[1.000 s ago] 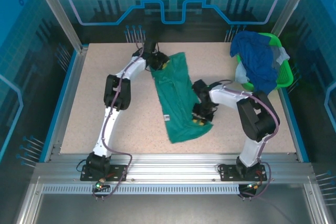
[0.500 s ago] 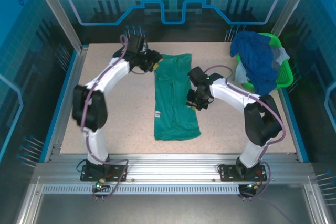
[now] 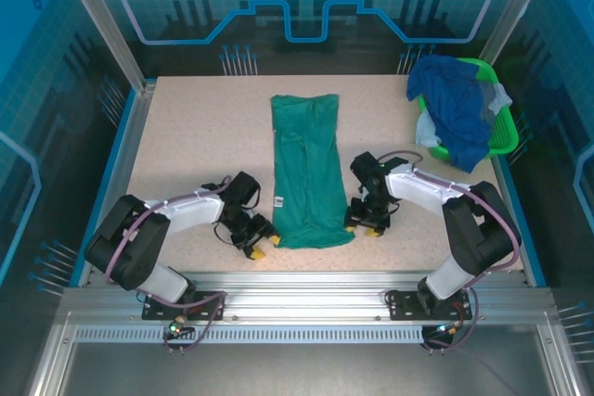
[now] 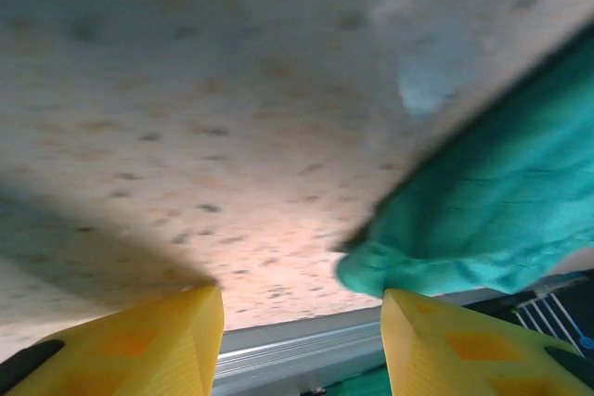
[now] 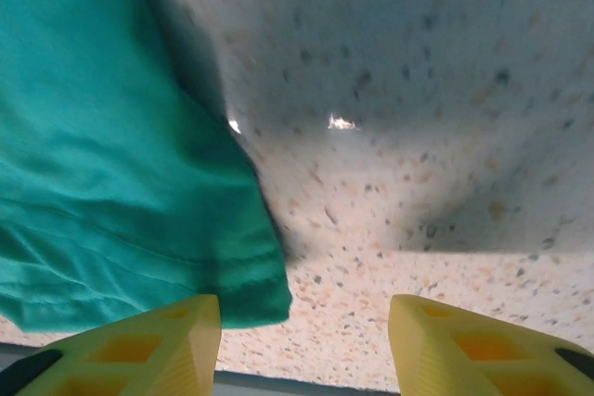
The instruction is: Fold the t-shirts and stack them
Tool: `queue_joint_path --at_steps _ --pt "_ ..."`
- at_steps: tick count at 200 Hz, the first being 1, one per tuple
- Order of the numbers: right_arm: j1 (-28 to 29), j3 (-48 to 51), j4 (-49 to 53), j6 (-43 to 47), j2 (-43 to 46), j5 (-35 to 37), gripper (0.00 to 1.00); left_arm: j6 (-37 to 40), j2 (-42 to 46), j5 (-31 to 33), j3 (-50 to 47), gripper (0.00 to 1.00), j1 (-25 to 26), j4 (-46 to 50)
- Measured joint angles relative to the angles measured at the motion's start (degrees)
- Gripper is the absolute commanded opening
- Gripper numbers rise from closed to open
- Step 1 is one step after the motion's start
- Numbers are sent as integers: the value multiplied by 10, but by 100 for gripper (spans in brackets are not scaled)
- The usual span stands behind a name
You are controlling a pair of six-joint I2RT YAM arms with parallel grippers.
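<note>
I will next grab the folded teal-green t-shirt by its near corner (image 3: 278, 244) (image 4: 365, 270) with my left gripper, opposite my right gripper's corner. Then I can fold the t-shirt's near end evenly over.
A teal-green t-shirt (image 3: 306, 169) lies folded into a long strip down the middle of the table, with a small white tag (image 3: 277, 201) at its left edge. My left gripper (image 3: 264, 242) is low at the strip's near-left corner, open, with that corner (image 4: 436, 266) just ahead of its right finger. At the near-right corner my right gripper (image 3: 365, 226) is open too, the cloth corner (image 5: 251, 294) beside its left finger. More t-shirts, royal blue (image 3: 459, 108), pale blue and grey, are heaped in the basket.
A bright green plastic basket (image 3: 498, 132) stands at the back right corner. The table's near edge rail (image 4: 278, 345) lies just past both grippers. Bare speckled tabletop (image 3: 195, 146) lies left and right of the strip.
The left arm swung from the far end of the shirt down to its near-left corner. The right gripper moved nearer, to the near-right corner. The shirt now lies straight.
</note>
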State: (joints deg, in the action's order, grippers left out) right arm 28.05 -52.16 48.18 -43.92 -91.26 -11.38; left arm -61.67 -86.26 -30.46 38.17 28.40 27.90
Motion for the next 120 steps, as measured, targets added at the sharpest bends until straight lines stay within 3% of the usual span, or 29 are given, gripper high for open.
queue_joint_path --at_steps 71,120 --pt "-4 35 -39 -28 26 -34 55 -34 47 16 -5 51 8 -56" --pt "-3 42 -72 -56 7 -61 48 -35 41 26 -5 48 8 -55"
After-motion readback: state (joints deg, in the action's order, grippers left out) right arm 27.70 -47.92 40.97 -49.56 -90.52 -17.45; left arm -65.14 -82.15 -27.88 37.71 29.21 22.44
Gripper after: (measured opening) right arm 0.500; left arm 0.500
